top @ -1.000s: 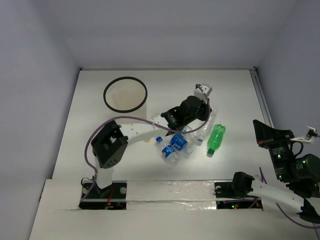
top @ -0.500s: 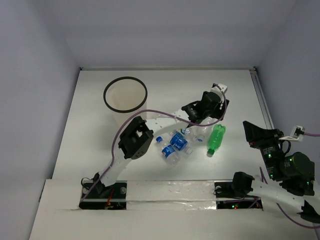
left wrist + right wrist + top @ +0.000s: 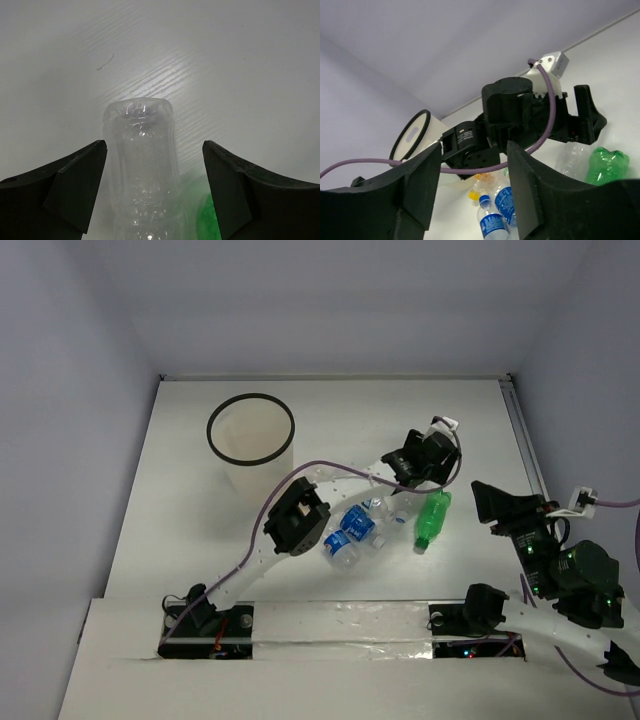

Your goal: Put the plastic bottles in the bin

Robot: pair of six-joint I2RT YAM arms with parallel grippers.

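Observation:
The clear bottle's end is between my left gripper's fingers, but they stop above its sides. My left gripper moves lower next, before it closes on that end.
Several plastic bottles lie mid-table: blue-labelled ones (image 3: 352, 530), a green one (image 3: 432, 517) and a clear one (image 3: 142, 170). In the left wrist view my left gripper (image 3: 155, 145) is open, with the clear bottle's end between its fingers (image 3: 75, 185) and gaps on both sides; the green bottle (image 3: 207, 215) lies beside it. From above, the left gripper (image 3: 420, 468) hangs over that spot. My right gripper (image 3: 490, 502) is open and empty, to the right of the green bottle. The bin (image 3: 250, 430) stands at the back left, apart from both grippers.
In the right wrist view, past the right gripper (image 3: 475, 150), I see the left arm's wrist (image 3: 520, 120), the bin (image 3: 412, 135), an orange-capped bottle (image 3: 477, 187) and blue-labelled bottles (image 3: 492, 222). The left arm's purple cable (image 3: 300, 475) loops over the table.
My left gripper has gone from shut to open, and my right gripper has stayed open. The left arm has stretched farther right, over the clear bottle. The right arm has moved left, towards the bottles.

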